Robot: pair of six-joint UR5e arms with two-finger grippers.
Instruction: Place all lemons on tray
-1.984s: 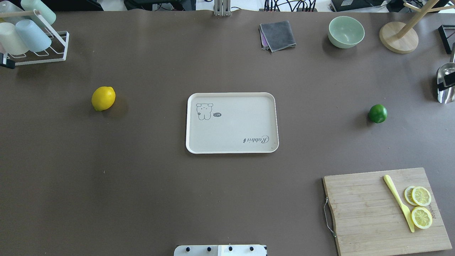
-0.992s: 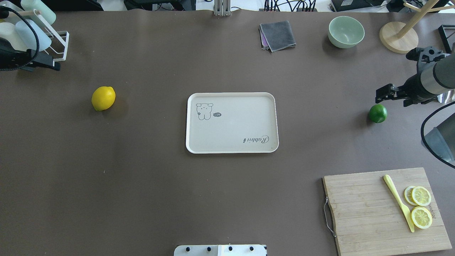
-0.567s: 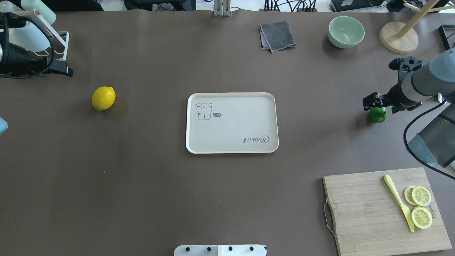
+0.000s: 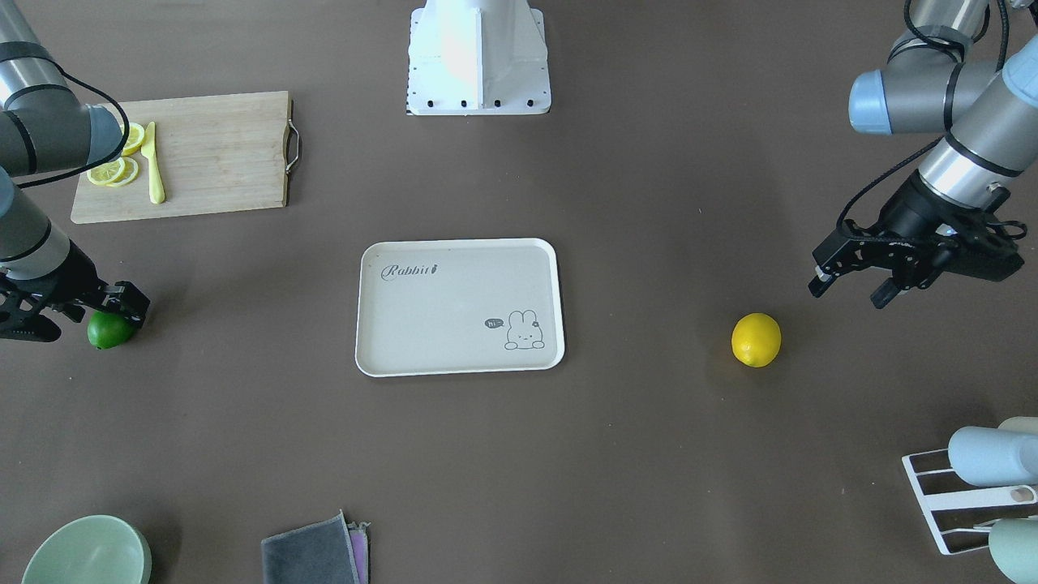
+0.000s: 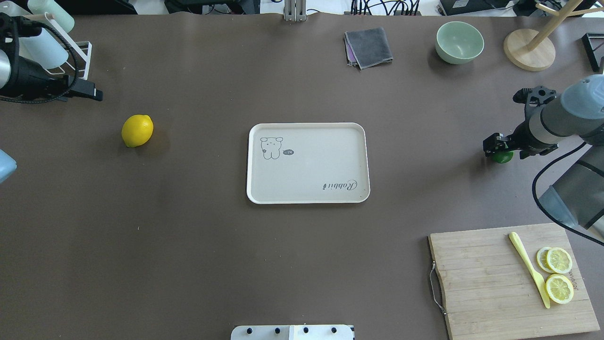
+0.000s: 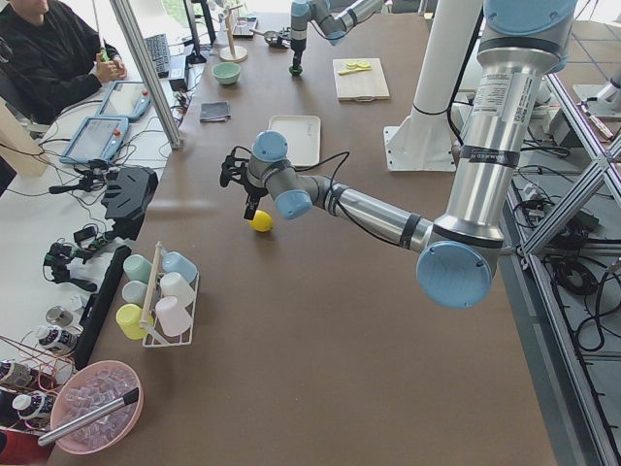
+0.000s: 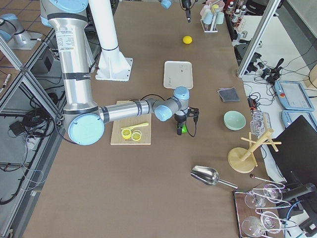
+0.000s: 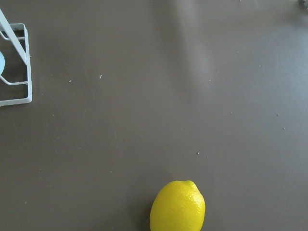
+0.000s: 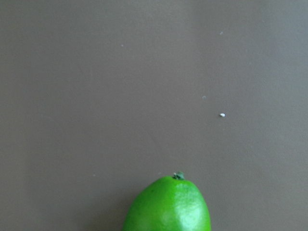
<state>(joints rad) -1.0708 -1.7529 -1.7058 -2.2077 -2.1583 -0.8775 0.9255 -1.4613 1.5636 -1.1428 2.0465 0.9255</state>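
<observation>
The green lemon should go on the tray (image 4: 459,307) next, so the robot's right gripper will pick it up around its plump middle (image 4: 110,331).
The yellow lemon (image 5: 137,131) lies on the brown table left of the off-white Rabbit tray (image 5: 311,167), which has nothing on it. My left gripper (image 4: 847,290) is open and hovers beyond the yellow lemon (image 4: 756,340), apart from it; the left wrist view shows that lemon (image 8: 178,207) at its bottom edge. The green lemon (image 4: 109,330) lies far right of the tray. My right gripper (image 4: 81,319) is open, right above it and partly covering it (image 5: 503,157). The right wrist view shows the green lemon (image 9: 168,204) close below, with no fingers in the frame.
A wooden cutting board (image 5: 486,278) with lemon slices (image 5: 559,274) and a yellow knife (image 5: 528,269) sits front right. A green bowl (image 5: 459,42), grey cloth (image 5: 369,47) and wooden stand (image 5: 528,49) line the far edge. A cup rack (image 5: 71,61) stands far left.
Both arms have come in from the table's sides. The right gripper moved over the green lemon and came down close above it. The left gripper moved nearer the yellow lemon.
</observation>
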